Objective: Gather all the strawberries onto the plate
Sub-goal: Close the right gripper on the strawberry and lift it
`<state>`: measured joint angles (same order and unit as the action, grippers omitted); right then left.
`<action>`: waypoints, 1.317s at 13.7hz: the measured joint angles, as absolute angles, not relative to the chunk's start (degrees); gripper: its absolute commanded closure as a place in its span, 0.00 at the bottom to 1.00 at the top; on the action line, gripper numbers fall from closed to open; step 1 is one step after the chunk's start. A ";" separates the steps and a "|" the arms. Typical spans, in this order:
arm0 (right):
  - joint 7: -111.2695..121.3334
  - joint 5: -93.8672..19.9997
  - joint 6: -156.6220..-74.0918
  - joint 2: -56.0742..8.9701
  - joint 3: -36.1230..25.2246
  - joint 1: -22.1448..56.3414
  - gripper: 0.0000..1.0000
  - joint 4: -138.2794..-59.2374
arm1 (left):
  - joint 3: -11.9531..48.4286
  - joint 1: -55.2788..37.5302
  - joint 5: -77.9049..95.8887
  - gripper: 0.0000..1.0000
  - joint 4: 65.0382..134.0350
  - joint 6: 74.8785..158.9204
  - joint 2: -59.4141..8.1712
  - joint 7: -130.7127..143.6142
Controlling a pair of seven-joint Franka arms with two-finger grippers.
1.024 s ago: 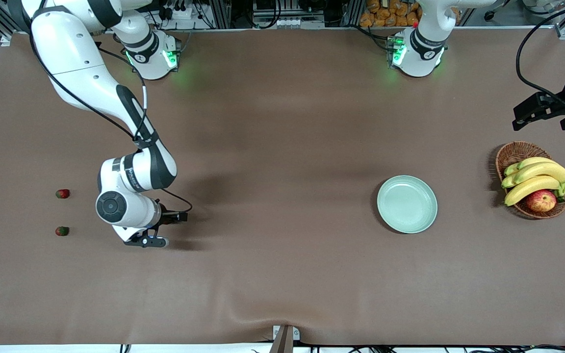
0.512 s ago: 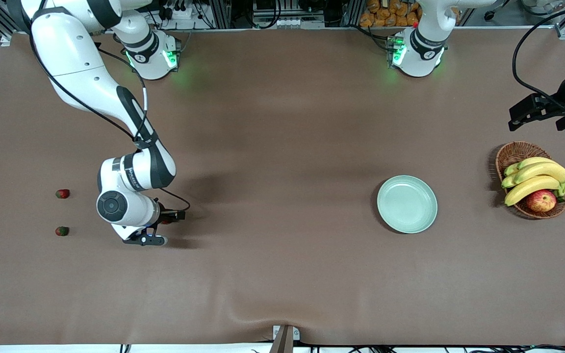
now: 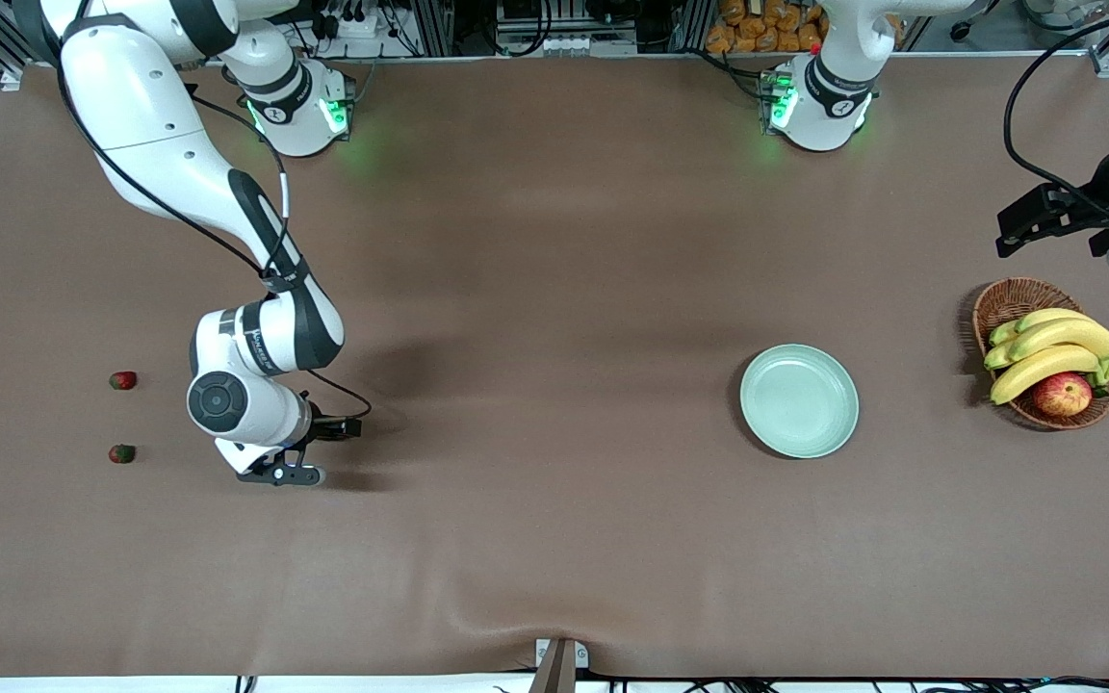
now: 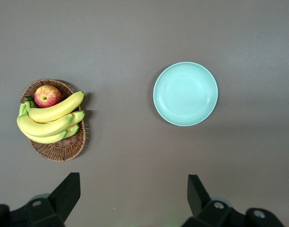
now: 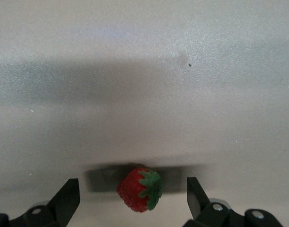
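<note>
The strawberry (image 5: 137,189) is low between the fingertips of my right gripper in the right wrist view. My right gripper should close on the strawberry now.
One strawberry (image 5: 139,189) lies on the table between the open fingers of my right gripper (image 5: 133,191), which is low over it; the fingers stand apart from the berry. In the front view the right gripper (image 3: 309,450) hides that berry. Two more strawberries (image 3: 123,380) (image 3: 121,452) lie on the table toward the right arm's end. The mint-green plate (image 3: 798,400) is empty and also shows in the left wrist view (image 4: 185,93). My left gripper (image 4: 133,187) is open and empty, held high in the air by the basket (image 3: 1017,303).
A brown wicker basket (image 4: 56,147) with bananas (image 3: 1050,351) and an apple (image 3: 1062,393) stands at the left arm's end, beside the plate. A brown cloth (image 3: 554,539) covers the table, with a small ridge at its front edge.
My right gripper has shifted slightly toward the right arm's end, still low over the berry. My left hand has drifted a little over the table's end.
</note>
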<state>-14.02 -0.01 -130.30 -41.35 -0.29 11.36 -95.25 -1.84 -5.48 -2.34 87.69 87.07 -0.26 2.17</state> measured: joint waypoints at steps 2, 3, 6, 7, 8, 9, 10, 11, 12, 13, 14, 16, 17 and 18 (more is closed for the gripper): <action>-14.01 0.01 -130.31 -41.35 -0.28 11.37 0.67 -95.35 | -1.84 -5.47 -2.34 0.00 87.69 87.07 -0.26 2.17; -14.01 0.02 -130.34 -41.35 -0.29 11.36 0.92 -95.40 | -1.84 -5.47 -2.34 0.00 87.70 87.06 -0.26 2.17; -14.01 0.03 -130.40 -41.35 -0.29 11.36 1.00 -95.46 | -1.84 -5.48 -2.34 0.00 87.77 87.06 -0.26 2.17; -14.01 0.03 -130.52 -41.27 -0.17 11.37 1.00 -95.43 | -1.84 -5.48 -2.34 0.00 87.79 87.06 -0.26 2.17; -14.01 0.03 -130.57 -41.22 -0.02 11.41 1.00 -95.41 | -1.84 -5.48 -2.34 0.00 87.81 87.06 -0.26 2.17; -14.01 0.03 -130.58 -41.22 -0.02 11.41 1.00 -95.42 | -1.84 -5.48 -2.34 0.00 87.84 87.06 -0.26 2.17; -14.00 0.03 -130.58 -41.21 -0.02 11.41 1.00 -95.42 | -1.84 -5.48 -2.34 0.00 87.87 87.06 -0.26 2.17; -14.00 0.03 -130.58 -41.21 -0.02 11.41 1.00 -95.42 | -1.84 -5.48 -2.34 0.00 87.91 87.06 -0.26 2.17; -14.00 0.03 -130.59 -41.19 -0.02 11.41 1.00 -95.41 | -1.83 -5.49 -2.34 0.00 87.96 87.06 -0.26 2.17; -14.00 0.07 -130.74 -41.16 -0.04 11.41 1.00 -95.35 | -1.83 -5.51 -2.34 0.00 88.07 87.06 -0.26 2.17; -14.00 0.08 -131.01 -41.05 -0.08 11.41 1.00 -95.11 | -1.83 -5.52 -2.34 0.00 88.25 87.06 -0.26 2.17; -13.97 0.12 -131.32 -40.25 -0.06 11.47 1.00 -94.36 | -1.82 -5.52 -2.34 0.00 88.55 87.07 -0.26 2.17; -13.93 0.13 -131.35 -39.51 0.05 11.59 1.00 -93.82 | -1.83 -5.52 -2.34 0.00 88.63 87.07 -0.26 2.17; -13.86 0.13 -131.35 -38.73 0.28 11.92 1.00 -93.19 | -1.82 -5.52 -2.34 0.00 88.65 87.07 -0.26 2.17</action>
